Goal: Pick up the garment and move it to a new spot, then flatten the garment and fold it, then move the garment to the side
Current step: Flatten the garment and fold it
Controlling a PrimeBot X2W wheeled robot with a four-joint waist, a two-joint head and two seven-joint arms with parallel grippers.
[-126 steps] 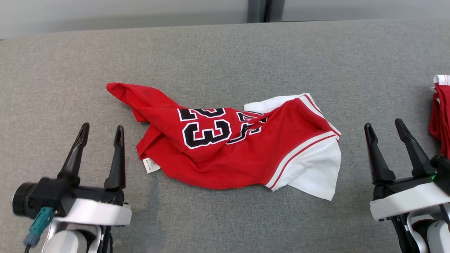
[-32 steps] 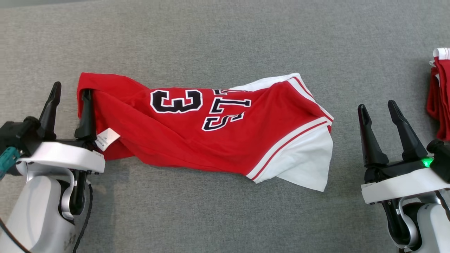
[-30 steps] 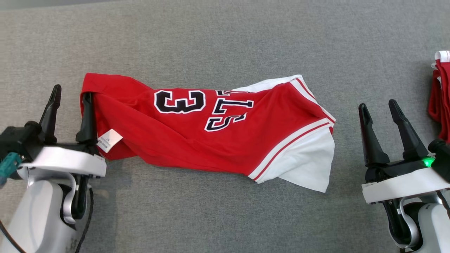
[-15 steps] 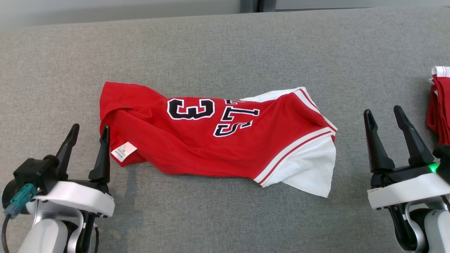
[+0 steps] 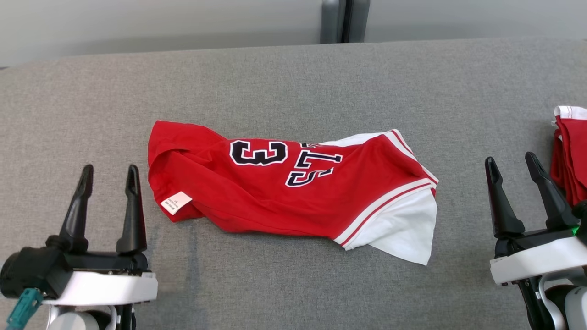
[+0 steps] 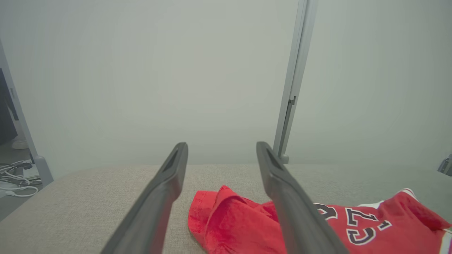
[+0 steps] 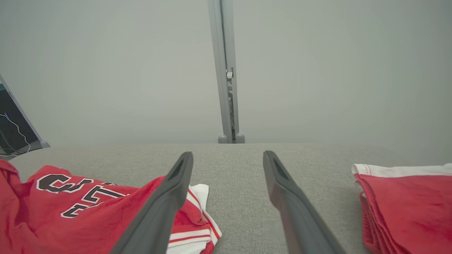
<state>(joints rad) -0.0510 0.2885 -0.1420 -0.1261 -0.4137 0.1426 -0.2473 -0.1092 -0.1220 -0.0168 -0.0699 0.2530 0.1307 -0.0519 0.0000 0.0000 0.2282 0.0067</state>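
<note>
My right gripper is to move and flatten the garment (image 5: pixel 284 192), so next it will grab the loose corner (image 5: pixel 430 184) of the white sleeve.
The garment (image 5: pixel 284 192), a red jersey shirt with white sleeves and black numbers, lies crumpled across the middle of the grey table (image 5: pixel 293 78). Its small white label (image 5: pixel 175 203) shows at the left end, a white sleeve (image 5: pixel 403 229) at the right end. My left gripper (image 5: pixel 109 170) stands open, empty, a short way left of the garment's left edge. My right gripper (image 5: pixel 510 161) is open and empty to the right of the sleeve. The left wrist view has the garment (image 6: pixel 240 225) between and right of the fingers. In the right wrist view the garment (image 7: pixel 70 208) lies at lower left.
A stack of folded red and white clothes (image 5: pixel 571 151) sits at the table's right edge, close to my right gripper, seen too as the stack (image 7: pixel 409 201) in the right wrist view. A grey wall with a vertical post (image 5: pixel 338 20) runs behind the table.
My left gripper has risen a little, still open. The head camera has tilted up, so the far wall shows. The right arm holds its place.
</note>
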